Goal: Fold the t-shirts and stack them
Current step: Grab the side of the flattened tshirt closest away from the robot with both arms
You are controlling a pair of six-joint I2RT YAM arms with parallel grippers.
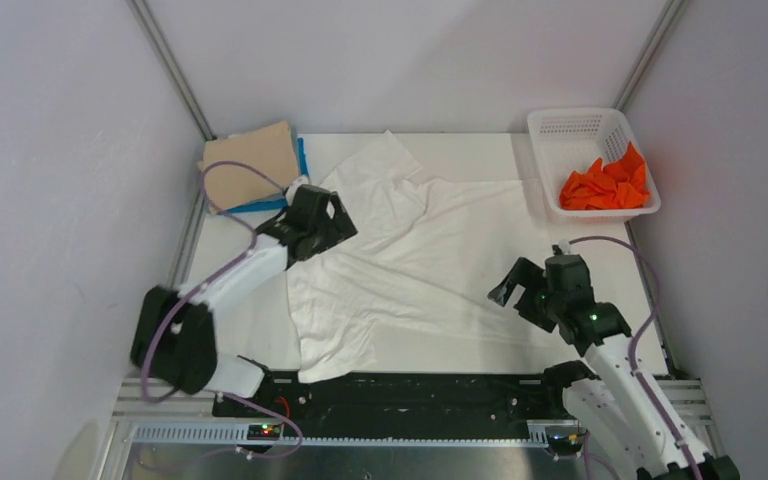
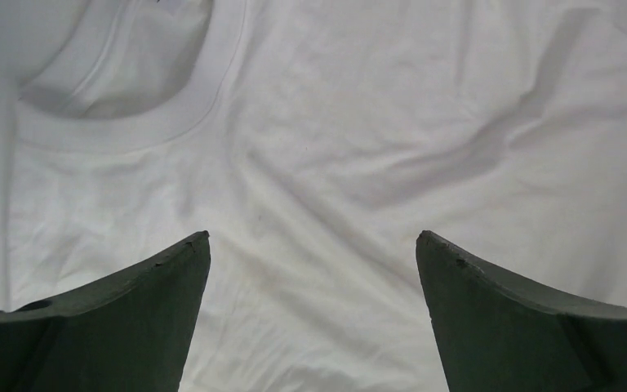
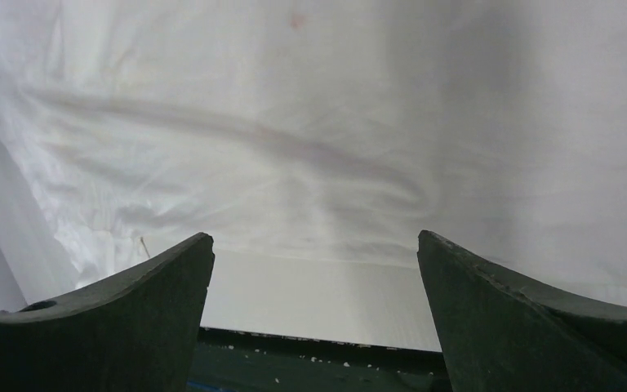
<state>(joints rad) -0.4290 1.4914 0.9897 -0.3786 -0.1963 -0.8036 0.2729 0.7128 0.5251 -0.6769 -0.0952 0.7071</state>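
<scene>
The left gripper should next fold the white t-shirt's near side over the t-shirt's body [image 1: 430, 258], so it should grab the t-shirt by its near sleeve [image 1: 336, 353].
The thin white t-shirt [image 1: 420, 255] lies spread and wrinkled across the middle of the table. The beige-tan shirt [image 1: 252, 165] lies folded at the back left on top of the bright blue shirt [image 1: 268, 204], of which only an edge shows. The orange shirt [image 1: 606, 182] is crumpled in the basket. My left gripper [image 1: 332, 215] is open above the white shirt's left side; its wrist view shows the collar [image 2: 131, 122] just ahead. My right gripper [image 1: 508, 287] is open and empty over the shirt's near right edge [image 3: 310, 245].
A white plastic lattice basket [image 1: 572, 125] stands at the back right corner. The black rail [image 1: 410, 392] runs along the table's near edge. Grey walls with metal posts close in the left, back and right sides.
</scene>
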